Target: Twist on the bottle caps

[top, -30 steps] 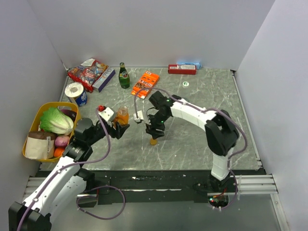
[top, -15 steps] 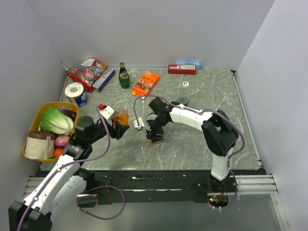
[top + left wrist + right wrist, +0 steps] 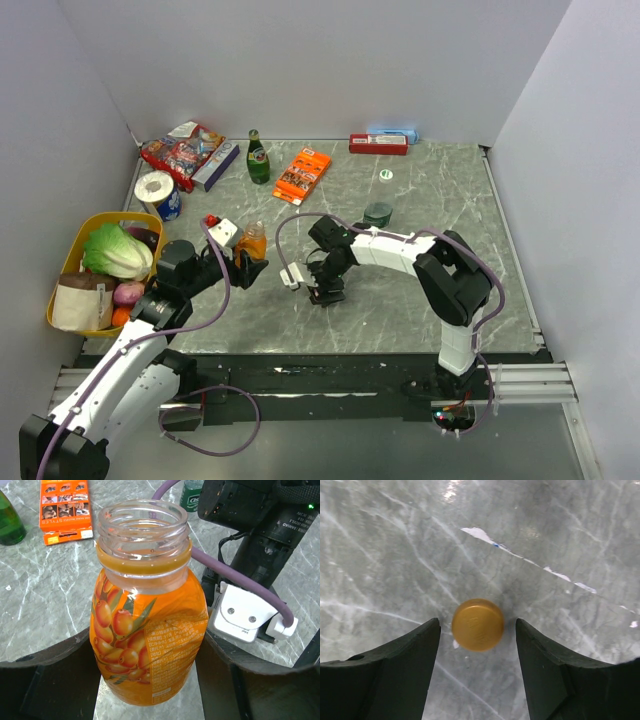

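Both fingers of my right gripper are down at the marble, on either side of the cap's round edge [image 3: 498, 626], so it is time to close on the orange-brown bottle cap [image 3: 478, 624].
The orange bottle [image 3: 150, 625] is held upright above the table with its neck open and no cap on it. My left gripper [image 3: 150, 680] is shut on the orange bottle's lower body [image 3: 254, 243], one finger pressed against each side. The orange-brown bottle cap [image 3: 478, 624] lies flat on the marble. My right gripper [image 3: 477, 623] is low over it, open, with a finger on each side and gaps between. From above, the right gripper [image 3: 325, 290] hides that cap. The dark green bottle [image 3: 377, 213] stands behind the right arm. The whitish cap [image 3: 386, 174] is on top of the standing clear bottle with the green label.
A yellow basket [image 3: 112, 215] of vegetables sits at the left edge. A tall green glass bottle [image 3: 258, 158], an orange box [image 3: 302, 172], snack packets [image 3: 180, 150], a paper roll [image 3: 155, 187] and a red box [image 3: 378, 144] line the back. A white camera mount on my wrist is by the orange bottle.
My right gripper has come down and drawn nearer, and now straddles the orange-brown cap, hiding it from above. The left gripper and the orange bottle have not moved.
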